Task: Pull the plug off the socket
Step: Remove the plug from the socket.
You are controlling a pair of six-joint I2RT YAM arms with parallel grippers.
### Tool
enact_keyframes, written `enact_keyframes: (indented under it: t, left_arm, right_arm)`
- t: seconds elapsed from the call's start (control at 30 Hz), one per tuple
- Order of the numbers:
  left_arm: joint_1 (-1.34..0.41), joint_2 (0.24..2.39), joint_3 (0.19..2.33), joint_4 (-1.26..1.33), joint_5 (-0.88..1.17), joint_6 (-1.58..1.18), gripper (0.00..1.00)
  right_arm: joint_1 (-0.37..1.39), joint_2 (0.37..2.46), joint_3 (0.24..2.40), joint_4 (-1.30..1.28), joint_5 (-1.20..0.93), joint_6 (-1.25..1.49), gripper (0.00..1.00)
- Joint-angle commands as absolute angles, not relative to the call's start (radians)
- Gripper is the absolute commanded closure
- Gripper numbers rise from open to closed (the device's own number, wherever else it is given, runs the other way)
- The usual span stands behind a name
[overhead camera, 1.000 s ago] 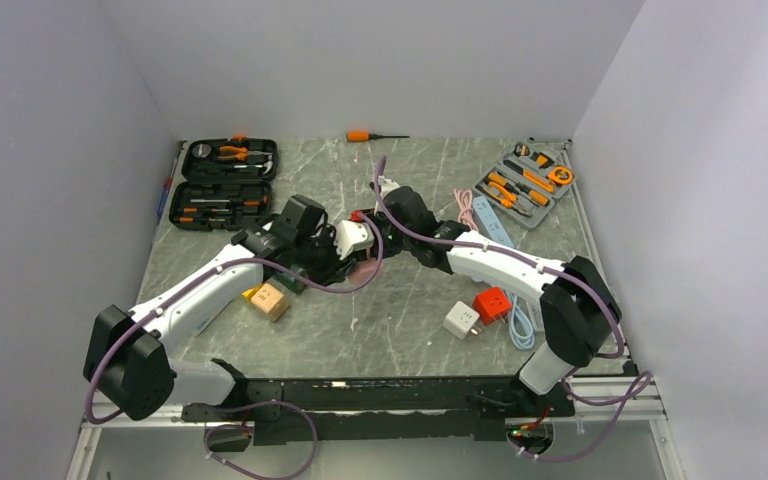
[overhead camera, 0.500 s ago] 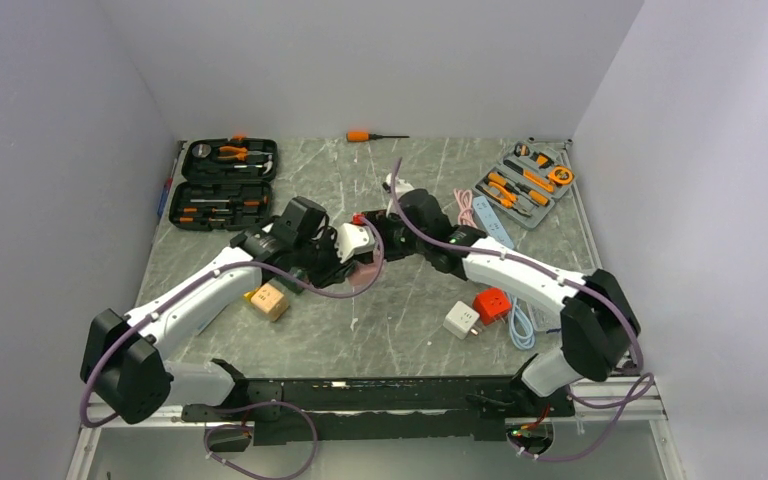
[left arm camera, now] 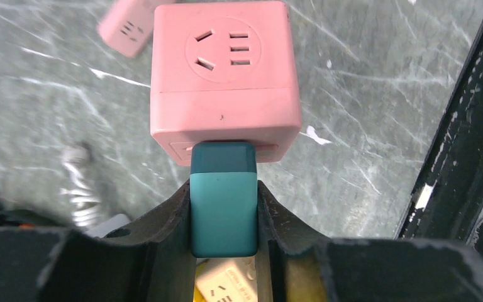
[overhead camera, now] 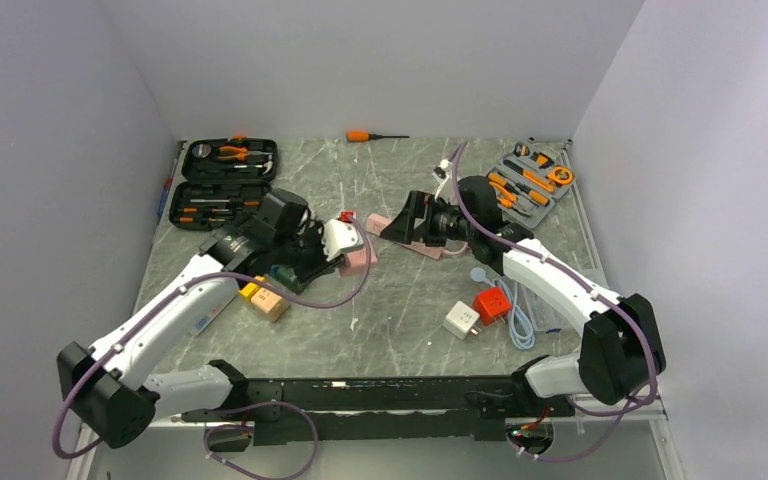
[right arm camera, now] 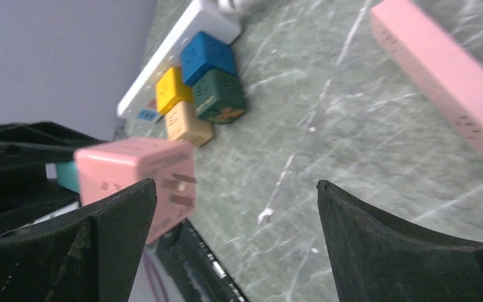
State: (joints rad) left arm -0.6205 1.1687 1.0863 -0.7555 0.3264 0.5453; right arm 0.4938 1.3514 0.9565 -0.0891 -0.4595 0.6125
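I should next grab the pink cube's opposite sides with my right gripper from the prong side, leaving the teal plug [left arm camera: 223, 201] free to pull.
A pink cube socket [left arm camera: 225, 69] has a teal plug [left arm camera: 223, 201] seated in its near face. My left gripper [left arm camera: 223, 189] is shut on the teal plug and holds plug and cube together above the table. In the top view the cube [overhead camera: 358, 258] sits just right of the left gripper [overhead camera: 315, 260]. My right gripper [overhead camera: 397, 222] is open and empty, a short way right of the cube. In the right wrist view the cube [right arm camera: 135, 170] shows at the left with its metal prongs facing the open right gripper [right arm camera: 236, 185].
A pink power strip [right arm camera: 440, 75] lies under the right arm. A white strip with coloured cubes [right arm camera: 195, 82] lies below the left arm. A red cube [overhead camera: 492, 303], a white cube [overhead camera: 460, 320], two tool cases [overhead camera: 225, 183] [overhead camera: 525, 183] and a screwdriver [overhead camera: 370, 135] lie around.
My right gripper has let go of the pink cube, opened and drawn back to the right. My left gripper has moved a little left, the plug and cube still joined.
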Motion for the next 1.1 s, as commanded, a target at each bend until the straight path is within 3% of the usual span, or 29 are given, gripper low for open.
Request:
enact_keyframes:
  t: [0.0, 0.5, 0.73, 1.07]
  left_arm:
    - [-0.614, 1.041, 1.196, -0.754, 0.353, 0.611, 1.0]
    - [-0.614, 0.913, 1.119, -0.52, 0.368, 0.489, 1.0]
    - [-0.614, 0.905, 1.126, -0.51, 0.373, 0.49, 1.0]
    - [-0.613, 0.924, 1.153, -0.504, 0.418, 0.494, 1.0]
  right_arm:
    - [0.502, 1.299, 0.94, 0.126, -0.659, 0.731, 0.0]
    - [0.501, 1.275, 0.739, 0.878, -0.807, 1.234, 0.0]
    - [0.492, 1.281, 0.697, 0.993, -0.8, 1.291, 0.0]
    - [0.589, 1.363, 0.788, 0.921, -0.766, 1.219, 0.0]
